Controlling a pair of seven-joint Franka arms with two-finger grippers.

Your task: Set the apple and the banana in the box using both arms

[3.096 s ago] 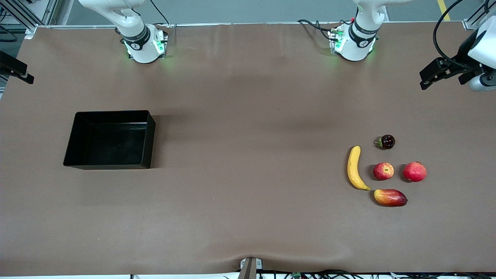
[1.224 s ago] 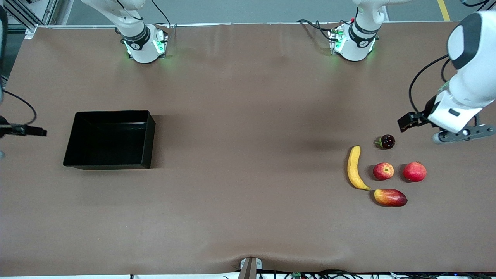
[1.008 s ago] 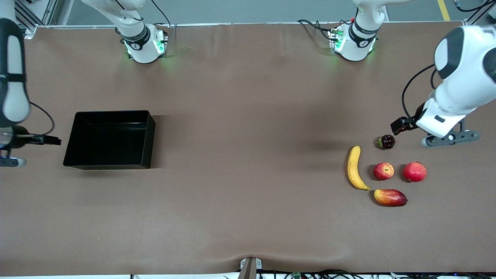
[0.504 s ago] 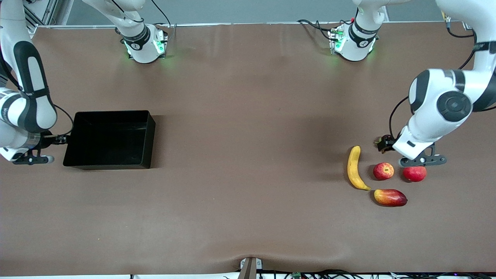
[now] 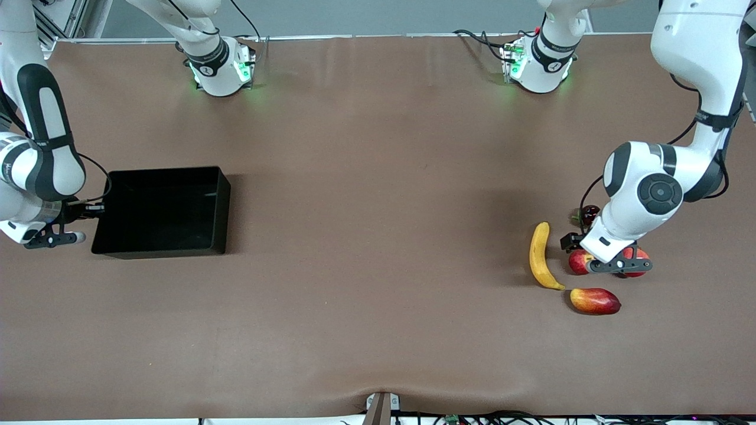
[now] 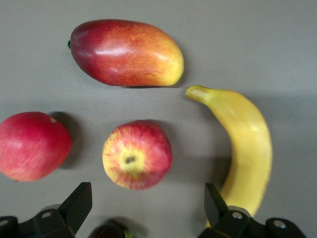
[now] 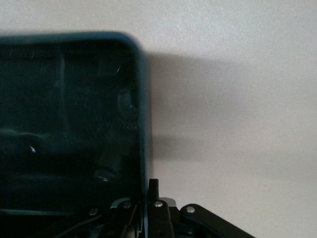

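The apple should get into the black box, so my left gripper should next grab it by its round body around the core.
The apple lies on the table toward the left arm's end, beside the banana. My left gripper hangs open just over the apple and touches nothing. In the left wrist view the apple sits ahead of the open gripper, with the banana beside one finger. The black box stands toward the right arm's end. My right gripper is shut on the box's end wall. In the right wrist view the gripper pinches the wall, one finger inside and one outside.
A red-yellow mango lies nearer the front camera than the apple. A plain red round fruit lies beside the apple, partly under the left wrist. A small dark fruit lies farther from the camera. The box holds nothing.
The left arm swung in from the table's end and came down over the apple. The right arm came down to the box's end wall, and the box slid slightly toward the right arm's end.
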